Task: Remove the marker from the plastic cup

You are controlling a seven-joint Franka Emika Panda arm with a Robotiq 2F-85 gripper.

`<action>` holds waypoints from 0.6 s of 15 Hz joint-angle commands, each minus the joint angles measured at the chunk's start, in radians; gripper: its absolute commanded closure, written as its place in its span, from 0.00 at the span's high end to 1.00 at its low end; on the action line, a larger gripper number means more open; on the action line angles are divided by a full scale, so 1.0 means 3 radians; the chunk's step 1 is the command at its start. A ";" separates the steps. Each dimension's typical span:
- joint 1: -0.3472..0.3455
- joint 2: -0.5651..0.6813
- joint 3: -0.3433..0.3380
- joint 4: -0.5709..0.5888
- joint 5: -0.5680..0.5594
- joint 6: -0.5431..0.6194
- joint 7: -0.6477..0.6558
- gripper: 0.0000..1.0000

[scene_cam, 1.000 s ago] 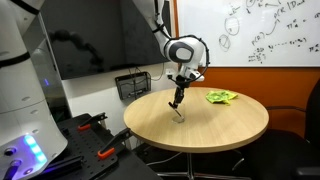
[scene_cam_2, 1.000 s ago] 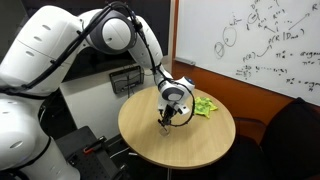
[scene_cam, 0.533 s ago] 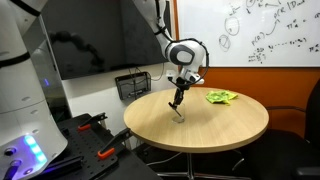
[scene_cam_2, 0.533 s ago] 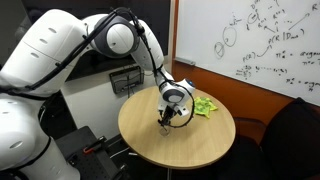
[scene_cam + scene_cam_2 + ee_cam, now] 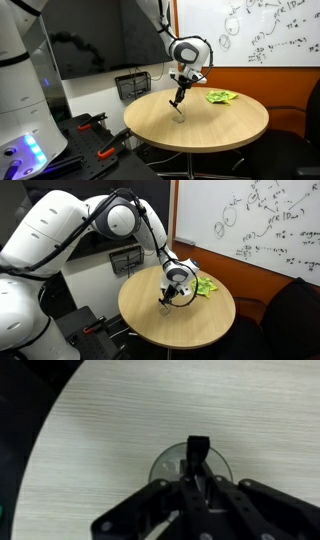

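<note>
The gripper should keep holding the black marker point(image 5: 176, 101) point(image 5: 197, 454) and move about 18 cm across, over the bare tabletop beside the plastic cup, and about 1 cm down before it lets go, because the marker is still over the cup's round rim.
A small clear plastic cup point(image 5: 180, 116) stands on the round wooden table point(image 5: 220, 125). It also shows in an exterior view point(image 5: 166, 306) and in the wrist view point(image 5: 161, 466). My gripper point(image 5: 178, 96) hangs directly above it, shut on a black marker point(image 5: 176, 101). In the wrist view the marker point(image 5: 197, 454) sits between my fingers point(image 5: 196, 488) and points down over the cup's mouth. Whether its tip is still inside the cup I cannot tell.
A crumpled green item point(image 5: 221, 97) lies on the far part of the table, also in an exterior view point(image 5: 205, 285). A black wire basket point(image 5: 133, 84) stands beyond the table edge. A whiteboard point(image 5: 260, 30) is behind.
The arm has shifted slightly, with the marker still held over the cup. The cup has not moved.
</note>
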 commanded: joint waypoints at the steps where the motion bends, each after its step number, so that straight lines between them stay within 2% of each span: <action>1: -0.0033 -0.0184 -0.0012 -0.0019 0.0047 -0.0258 0.0051 0.03; 4: -0.0048 -0.0523 0.0028 -0.0151 0.0060 -0.0481 -0.0093 0.03; 6: 0.0031 -0.0805 0.0005 -0.0260 -0.0004 -0.0558 -0.0106 0.03; 7: 0.0086 -0.0949 -0.0022 -0.0329 -0.0050 -0.0526 -0.0074 0.03; 9: 0.0256 -0.1168 -0.0134 -0.0475 -0.0263 -0.0176 0.0160 0.03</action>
